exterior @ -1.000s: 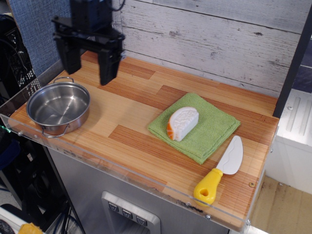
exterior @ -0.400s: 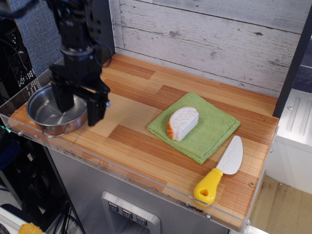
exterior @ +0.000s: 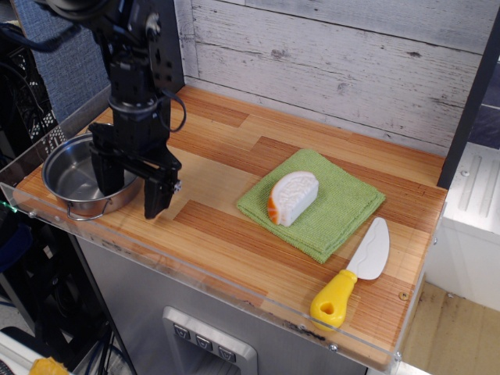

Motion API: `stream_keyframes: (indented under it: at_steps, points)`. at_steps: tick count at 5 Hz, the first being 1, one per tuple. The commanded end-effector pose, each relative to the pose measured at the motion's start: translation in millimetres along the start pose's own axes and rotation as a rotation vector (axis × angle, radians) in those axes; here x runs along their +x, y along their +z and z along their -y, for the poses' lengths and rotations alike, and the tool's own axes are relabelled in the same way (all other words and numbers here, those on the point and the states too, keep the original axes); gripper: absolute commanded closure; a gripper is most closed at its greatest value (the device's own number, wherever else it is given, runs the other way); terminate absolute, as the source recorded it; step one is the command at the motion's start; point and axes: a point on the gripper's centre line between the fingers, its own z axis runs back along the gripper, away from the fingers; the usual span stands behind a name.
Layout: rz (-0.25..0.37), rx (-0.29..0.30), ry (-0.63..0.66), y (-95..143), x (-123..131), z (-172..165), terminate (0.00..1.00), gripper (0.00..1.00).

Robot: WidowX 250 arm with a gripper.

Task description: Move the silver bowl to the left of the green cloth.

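Note:
The gripper grabs the bowl by its rim (exterior: 134,173) next, to move it beside the green cloth (exterior: 332,211).
The silver bowl (exterior: 74,176) sits at the left end of the wooden counter, near its front left corner. The green cloth (exterior: 332,211) lies flat at the middle right, well apart from the bowl. My black gripper (exterior: 129,181) is open and has come down over the bowl's right rim: one finger (exterior: 105,170) is inside the bowl, the other finger (exterior: 156,191) is outside it on the counter side. The rim between them is partly hidden by the gripper.
A white and orange toy food piece (exterior: 293,197) lies on the cloth. A toy knife (exterior: 355,273) with a yellow handle lies at the front right. A clear plastic lip (exterior: 195,273) runs along the counter's front edge. A plank wall (exterior: 351,62) stands behind.
The gripper has come down from above the counter's back left and moved forward to straddle the bowl's right rim. The bowl, cloth and knife have not moved.

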Motion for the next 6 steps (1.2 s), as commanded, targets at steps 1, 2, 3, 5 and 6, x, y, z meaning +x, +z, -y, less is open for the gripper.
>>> stream_keyframes:
  at_steps: [1, 2, 3, 5, 6]
  points:
    - [0.022, -0.021, 0.032, 0.4, 5.6, -11.1, 0.00, 1.00]
    - [0.030, -0.019, 0.032, 2.7, 4.2, -11.0, 0.00, 1.00]
    - [0.054, -0.021, 0.021, 11.7, 1.4, -10.8, 0.00, 1.00]
    - [0.045, -0.029, -0.041, 33.7, -5.6, -8.9, 0.00, 1.00]
    - [0.114, -0.018, -0.038, 81.4, -4.0, -8.9, 0.00, 1.00]
